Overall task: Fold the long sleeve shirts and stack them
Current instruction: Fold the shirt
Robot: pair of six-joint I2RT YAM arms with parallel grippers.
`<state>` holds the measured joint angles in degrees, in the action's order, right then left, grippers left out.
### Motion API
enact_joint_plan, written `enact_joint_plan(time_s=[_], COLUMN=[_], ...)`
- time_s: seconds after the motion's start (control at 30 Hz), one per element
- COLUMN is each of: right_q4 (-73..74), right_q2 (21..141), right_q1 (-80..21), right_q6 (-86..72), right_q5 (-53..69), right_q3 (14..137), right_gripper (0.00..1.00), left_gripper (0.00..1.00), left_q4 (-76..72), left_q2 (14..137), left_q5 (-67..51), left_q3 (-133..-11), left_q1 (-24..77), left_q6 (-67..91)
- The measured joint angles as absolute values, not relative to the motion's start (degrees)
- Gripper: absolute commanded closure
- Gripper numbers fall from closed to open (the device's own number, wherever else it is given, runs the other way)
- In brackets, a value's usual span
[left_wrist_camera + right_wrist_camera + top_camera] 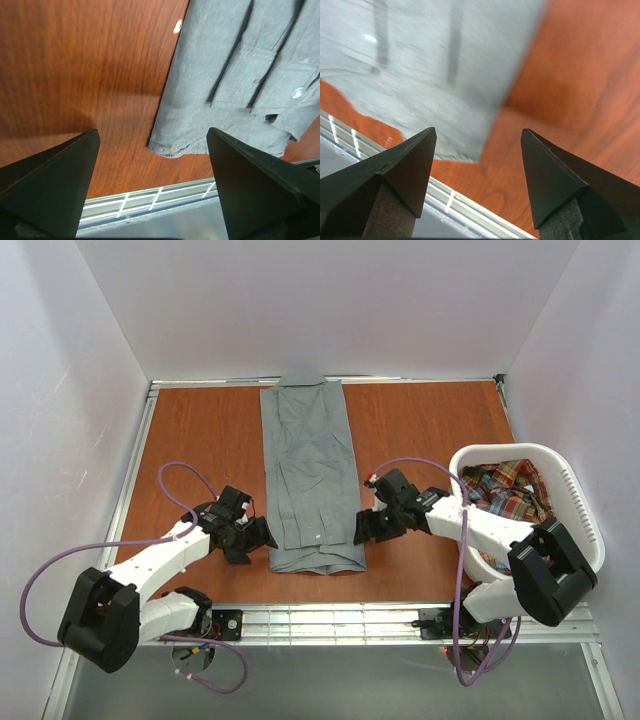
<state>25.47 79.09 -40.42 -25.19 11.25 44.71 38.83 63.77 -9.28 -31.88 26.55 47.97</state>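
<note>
It isn't time to close on the grey shirt yet: my right gripper's open fingers are above the shirt's near corner (pixel 362 567) (pixel 472 156) and the table, so the gripper will first come down.
A plain mid-grey long sleeve shirt (pixel 310 475) lies flat on the wooden table (pixel 205 435) as a long narrow strip, sleeves folded in, running from the far edge to near the front. My left gripper (pixel 255 540) is open and empty, just left of the shirt's near corner (pixel 172 145). My right gripper (pixel 364 527) is open and empty, just right of the shirt's other near corner (pixel 465 150). The plaid shirt (pixel 505 490) in red, navy and yellow lies bunched in the white basket (pixel 585 515).
The white slotted laundry basket stands at the right of the table, next to the right arm. A metal rail (pixel 330 620) runs along the table's near edge. White walls close in the left, far and right sides.
</note>
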Motion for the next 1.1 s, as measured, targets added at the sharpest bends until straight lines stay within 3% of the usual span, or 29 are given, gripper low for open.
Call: enact_joint_plan(time_s=[0.23,0.63,0.83,1.1], right_q4=[21.7,14.3,11.8,11.8], right_q2=[76.1,79.0,81.0,82.1], right_q1=[-39.9,-42.0,-42.6,-42.7], right_q6=[-35.7,-42.2,-43.2,-42.4], right_q5=[13.0,18.0,18.4,17.4], right_q3=[35.6,34.7,34.8,34.7], right_gripper=[0.35,0.4,0.63,0.95], left_gripper=[0.27,0.43,0.59,0.96], left_q4=[37.7,35.5,34.2,32.4], left_q2=[66.3,69.5,72.9,74.5], left_q5=[-10.3,-11.2,-12.6,-13.2], left_q3=[-31.2,-31.4,-32.6,-32.6], left_q1=[30.5,35.3,36.4,37.0], left_q6=[51.1,54.0,54.5,54.7])
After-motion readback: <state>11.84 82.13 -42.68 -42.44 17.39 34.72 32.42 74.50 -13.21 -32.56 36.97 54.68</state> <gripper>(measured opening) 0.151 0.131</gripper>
